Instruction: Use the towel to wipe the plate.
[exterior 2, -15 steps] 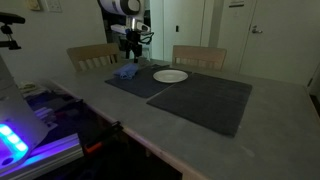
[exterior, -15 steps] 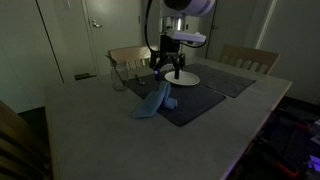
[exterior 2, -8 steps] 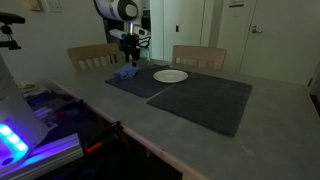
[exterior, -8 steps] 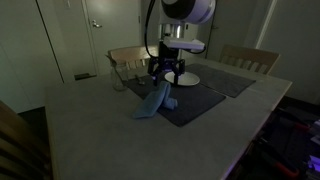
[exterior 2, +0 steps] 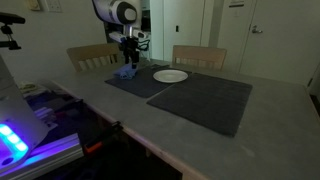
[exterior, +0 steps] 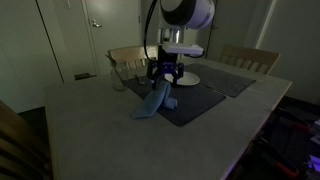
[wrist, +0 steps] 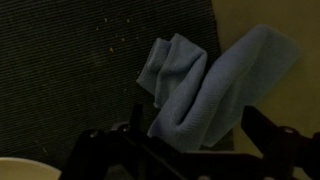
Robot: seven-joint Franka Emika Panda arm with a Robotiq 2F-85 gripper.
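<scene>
My gripper should next grab the light blue towel [exterior: 152,101] by its bunched near end, so its loose folds can wipe the plate.
The light blue towel [exterior: 152,101] [exterior 2: 126,71] lies crumpled, partly on a dark placemat [exterior: 192,101] and partly on the bare table. In the wrist view the towel [wrist: 190,85] fills the middle. My gripper [exterior: 166,75] [exterior 2: 130,63] hangs just above the towel, open. Its dark fingers [wrist: 262,130] stand on either side of the cloth's near end and hold nothing; the gripper [wrist: 198,122] is seen from behind. The white plate [exterior 2: 170,75] [exterior: 190,79] rests on the same placemat beside the towel. Only its rim [wrist: 14,168] shows at the wrist view's lower left.
A second dark placemat [exterior 2: 205,100] [exterior: 236,80] lies further along the table. Two wooden chairs [exterior 2: 92,55] [exterior 2: 198,55] stand at the far edge. A small clear glass [exterior: 118,80] sits near the towel. Purple-lit equipment [exterior 2: 20,140] stands off the table.
The gripper has come down a little and shifted toward the towel, staying open. Towel and plate have not moved.
</scene>
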